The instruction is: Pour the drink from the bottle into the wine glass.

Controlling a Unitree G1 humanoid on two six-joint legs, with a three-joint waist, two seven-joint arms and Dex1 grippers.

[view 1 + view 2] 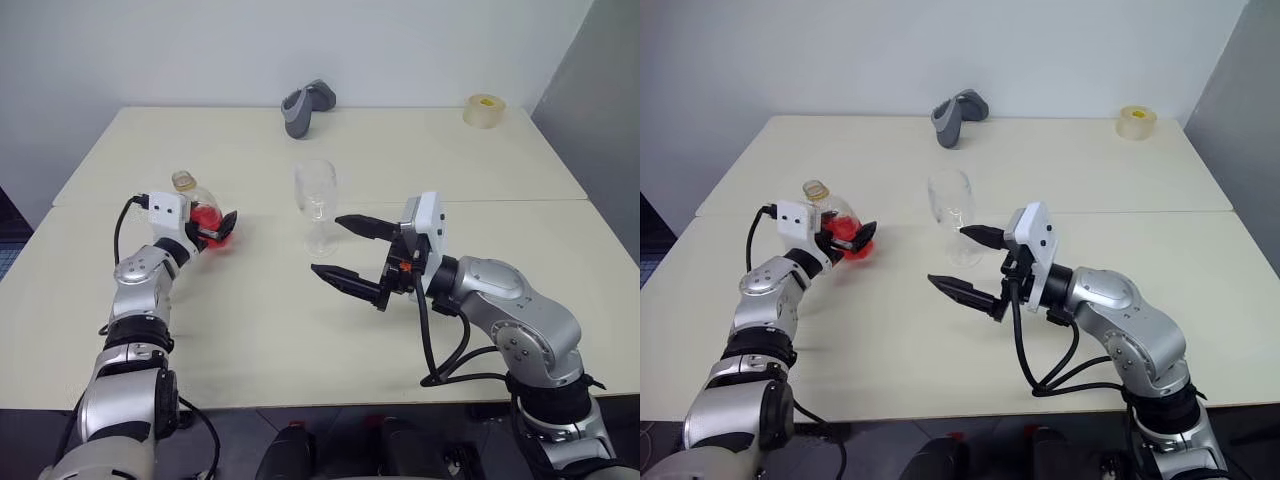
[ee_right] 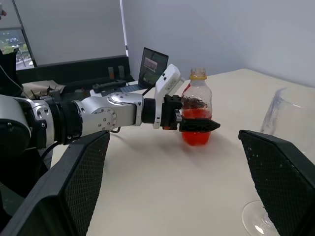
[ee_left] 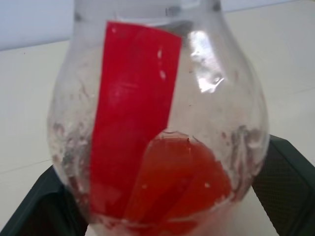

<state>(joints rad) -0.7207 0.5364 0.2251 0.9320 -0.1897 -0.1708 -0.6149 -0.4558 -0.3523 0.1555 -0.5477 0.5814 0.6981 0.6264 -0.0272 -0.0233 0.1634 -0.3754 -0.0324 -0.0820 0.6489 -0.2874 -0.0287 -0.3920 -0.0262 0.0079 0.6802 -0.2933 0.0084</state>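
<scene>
My left gripper closes on the bottle's lower body (image 3: 170,196) next. In the left wrist view, its fingers stand on either side, level with the lower part of the red label (image 3: 130,113).
The bottle (image 1: 196,203) stands upright on the left of the table (image 1: 250,330), clear, with a red label and a yellowish top. The red-orange drink (image 3: 182,182) fills only its bottom part. My left gripper (image 1: 213,226) is open, and its black fingers (image 3: 288,182) stand on either side of the bottle's lower body. The empty wine glass (image 1: 316,195) stands upright at the table's middle. Just in front of the glass's foot, my right gripper (image 1: 328,244) is open and points left with nothing between its fingers; the glass (image 2: 290,123) stands beside one finger.
A grey curved object (image 1: 307,107) lies at the table's back middle. A roll of tape (image 1: 484,110) sits at the back right. A seam runs across the table behind the glass. Beyond the table's left side are a laptop (image 2: 153,63) and a desk.
</scene>
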